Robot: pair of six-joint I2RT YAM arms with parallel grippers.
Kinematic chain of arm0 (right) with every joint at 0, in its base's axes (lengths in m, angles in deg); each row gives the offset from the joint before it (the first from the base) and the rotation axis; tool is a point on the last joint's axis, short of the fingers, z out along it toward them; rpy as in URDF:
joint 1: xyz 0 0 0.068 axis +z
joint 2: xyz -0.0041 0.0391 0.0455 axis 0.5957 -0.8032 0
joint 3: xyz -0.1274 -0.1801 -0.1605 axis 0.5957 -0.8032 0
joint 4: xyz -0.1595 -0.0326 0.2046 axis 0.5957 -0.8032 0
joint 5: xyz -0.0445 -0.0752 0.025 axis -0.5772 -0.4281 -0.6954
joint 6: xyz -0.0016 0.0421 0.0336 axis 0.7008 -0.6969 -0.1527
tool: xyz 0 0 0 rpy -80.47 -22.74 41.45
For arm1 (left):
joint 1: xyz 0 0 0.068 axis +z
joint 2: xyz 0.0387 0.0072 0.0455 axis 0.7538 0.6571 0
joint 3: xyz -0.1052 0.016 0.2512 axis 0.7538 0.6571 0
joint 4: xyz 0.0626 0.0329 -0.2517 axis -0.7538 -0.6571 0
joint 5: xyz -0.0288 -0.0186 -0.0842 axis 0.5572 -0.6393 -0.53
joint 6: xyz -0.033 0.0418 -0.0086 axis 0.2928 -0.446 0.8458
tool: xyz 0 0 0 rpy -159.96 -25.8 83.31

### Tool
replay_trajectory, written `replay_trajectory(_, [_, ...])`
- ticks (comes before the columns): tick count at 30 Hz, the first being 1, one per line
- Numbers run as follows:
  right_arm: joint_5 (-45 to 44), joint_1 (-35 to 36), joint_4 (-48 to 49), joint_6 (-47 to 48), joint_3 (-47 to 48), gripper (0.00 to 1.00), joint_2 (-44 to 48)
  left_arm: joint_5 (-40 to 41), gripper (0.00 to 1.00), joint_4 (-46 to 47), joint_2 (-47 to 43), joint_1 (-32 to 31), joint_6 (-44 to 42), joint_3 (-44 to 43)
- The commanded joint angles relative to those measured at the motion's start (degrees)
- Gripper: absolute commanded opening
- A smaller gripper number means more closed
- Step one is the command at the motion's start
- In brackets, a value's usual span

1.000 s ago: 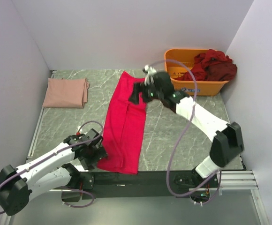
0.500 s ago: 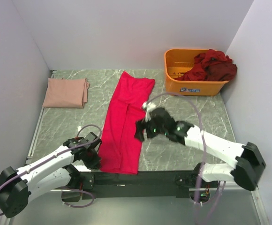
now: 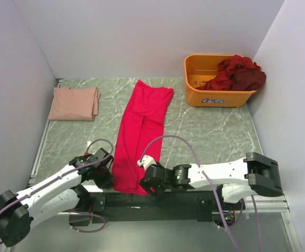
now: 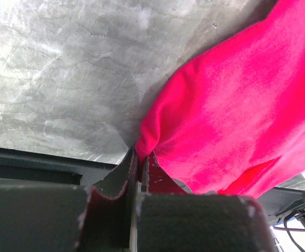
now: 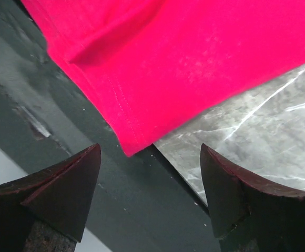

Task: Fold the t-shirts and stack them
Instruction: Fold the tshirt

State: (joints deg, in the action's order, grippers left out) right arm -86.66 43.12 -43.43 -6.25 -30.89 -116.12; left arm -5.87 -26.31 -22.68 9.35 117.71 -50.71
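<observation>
I should next grab the red t-shirt with my right gripper by its free near corner (image 3: pixel 145 192) (image 5: pixel 134 144), opposite my left gripper's corner. Then the hem can fold evenly.
A bright pinkish-red t-shirt (image 3: pixel 142 131) lies as a long narrow strip down the middle of the table. My left gripper (image 3: pixel 106 177) sits at its near left corner, shut on a pinch of the red cloth (image 4: pixel 236 115), which bunches between the pads of the left gripper (image 4: pixel 140 157). My right gripper (image 3: pixel 144 185) hovers at the near right corner, open. In the right wrist view that corner of the shirt (image 5: pixel 134 142) lies just ahead of the right gripper (image 5: pixel 150 157), between its spread fingertips and untouched. A pale dusty pink t-shirt (image 3: pixel 73 103) lies folded at far left.
An orange bin (image 3: pixel 194 79) at the far right holds dark maroon t-shirts (image 3: pixel 239 73). The red shirt's near hem overhangs the table's dark front rail (image 3: pixel 179 198). Walls close in on the left, back and right.
My right arm swung from the shirt's far end back to its near right corner, jaws open. My left gripper closed on the near left corner.
</observation>
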Motion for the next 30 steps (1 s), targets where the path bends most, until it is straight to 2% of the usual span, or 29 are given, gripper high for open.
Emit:
replay_trajectory(1, [-5.6,2.7,0.9,-3.3,1.6,0.82,-1.7,1.5,0.01,0.2,-0.9,-0.2,0.0,-0.5])
replay_trajectory(10, [-7.9,4.0,-0.6,-8.0,2.5,0.73,-8.7,1.3,0.01,-0.1,-1.6,-0.2,-0.6,-0.5])
replay_trajectory(11, [-8.4,4.0,-0.8,-8.2,2.7,0.61,-9.0,1.2,0.01,-0.1,-1.8,-0.2,-0.5,-0.8])
replay_trajectory(13, [-8.9,3.9,-1.5,-9.1,3.2,0.51,-8.7,1.4,0.01,-0.4,-2.2,-0.2,-0.6,-1.2])
replay_trajectory(14, [-9.8,4.0,-1.5,-9.1,3.3,0.38,-8.3,1.5,0.01,-0.9,-2.5,-0.2,-0.5,-1.9])
replay_trajectory(15, [-10.1,4.1,-1.7,-9.6,3.3,0.18,-7.0,1.5,0.01,-1.1,-3.1,-0.2,-0.6,-2.6])
replay_trajectory(17, [-10.8,4.1,-1.8,-9.9,3.2,0.03,-5.2,1.5,0.01,-1.9,-3.9,-0.2,-0.7,-4.5])
replay_trajectory(22, [-12.5,3.5,-3.8,-10.5,3.9,0.0,1.4,5.1,0.01,-0.1,-4.0,-0.2,-2.7,-10.4])
replay_trajectory(26, [-11.2,-3.0,-2.9,-10.6,3.9,0.0,6.3,9.7,0.01,6.7,2.8,0.0,-7.2,-17.2])
replay_trajectory(27, [-10.4,-7.1,-2.5,-9.7,4.1,0.0,7.0,11.7,0.01,7.5,4.6,0.0,-7.9,-20.6])
replay_trajectory(30, [-6.9,-13.7,0.0,-5.7,5.5,0.0,8.6,16.4,0.01,9.4,12.4,1.3,-9.0,-27.4])
